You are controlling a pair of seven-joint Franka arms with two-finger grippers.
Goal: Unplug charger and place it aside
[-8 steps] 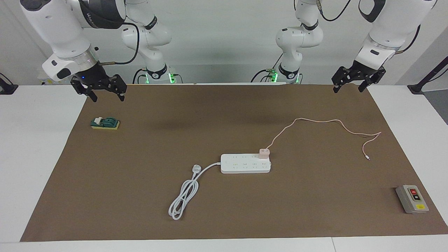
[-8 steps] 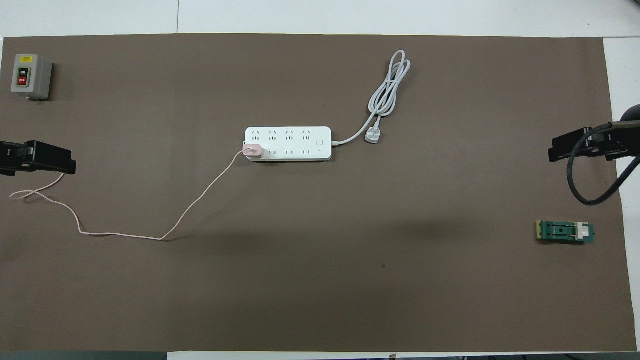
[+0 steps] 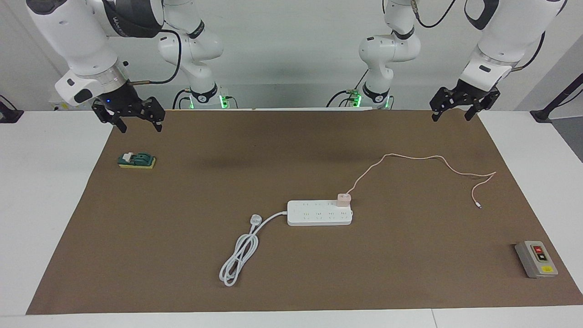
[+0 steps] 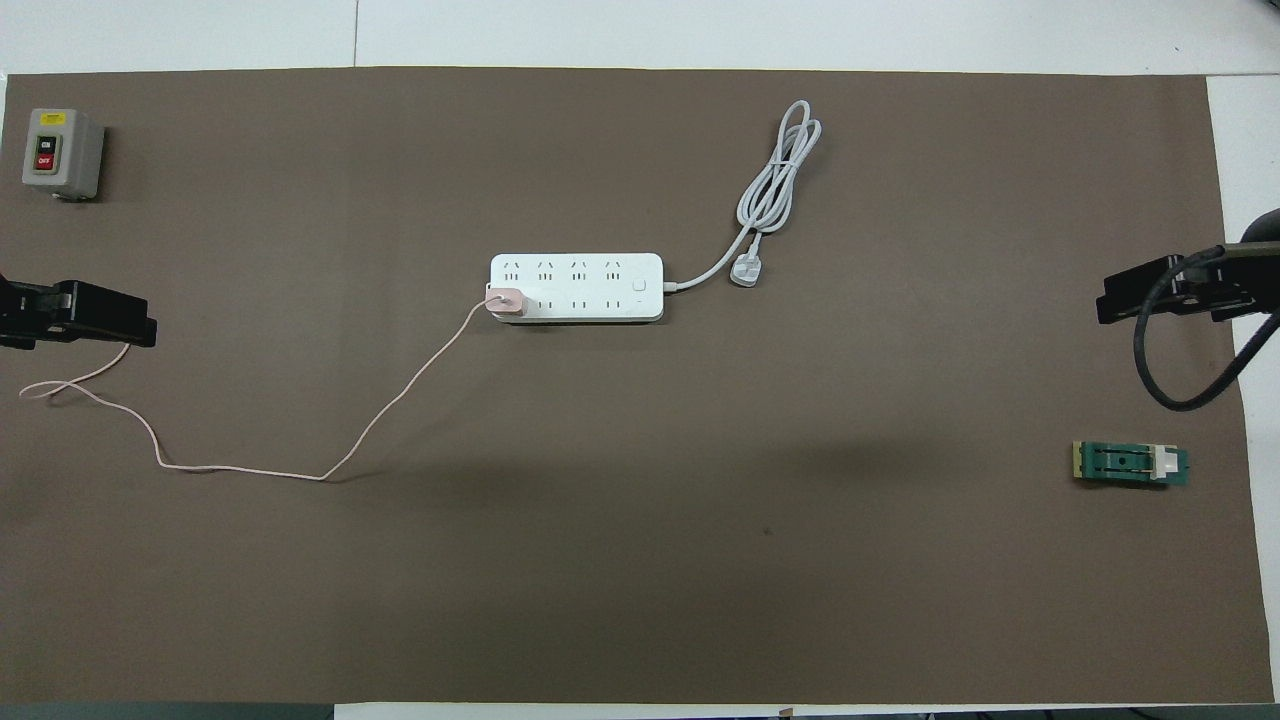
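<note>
The pink charger (image 4: pixel 503 301) crowds the power strip's socket end and sticks out over the edge of that end. My right gripper should grab the power strip by its cord end (image 4: pixel 650 288) next.
The pale pink charger (image 3: pixel 343 198) sits plugged into the end socket of the white power strip (image 3: pixel 319 213) at mid-table, toward the left arm's end. In the overhead view the charger (image 4: pixel 503 301) is on the strip (image 4: pixel 580 285) too. Its thin pink cable (image 3: pixel 410 157) runs toward the robots and the left arm's end and finishes in a tiny connector (image 3: pixel 477 206). My left gripper (image 3: pixel 451 117) hangs open and empty over the mat's edge, above the cable's end (image 4: pixel 70 385). My right gripper (image 3: pixel 140 128) hangs open and empty over the mat's other end.
The strip's thick white cord (image 3: pixel 239 255) lies coiled on the brown mat (image 3: pixel 182 205). A grey switch box (image 3: pixel 536 258) stands at the left arm's end, farther from the robots. A green part on a yellow base (image 3: pixel 136 160) lies beside the right gripper, nearer the robots.
My left gripper has shifted very slightly. The charger, cable, strip and right gripper have not moved.
</note>
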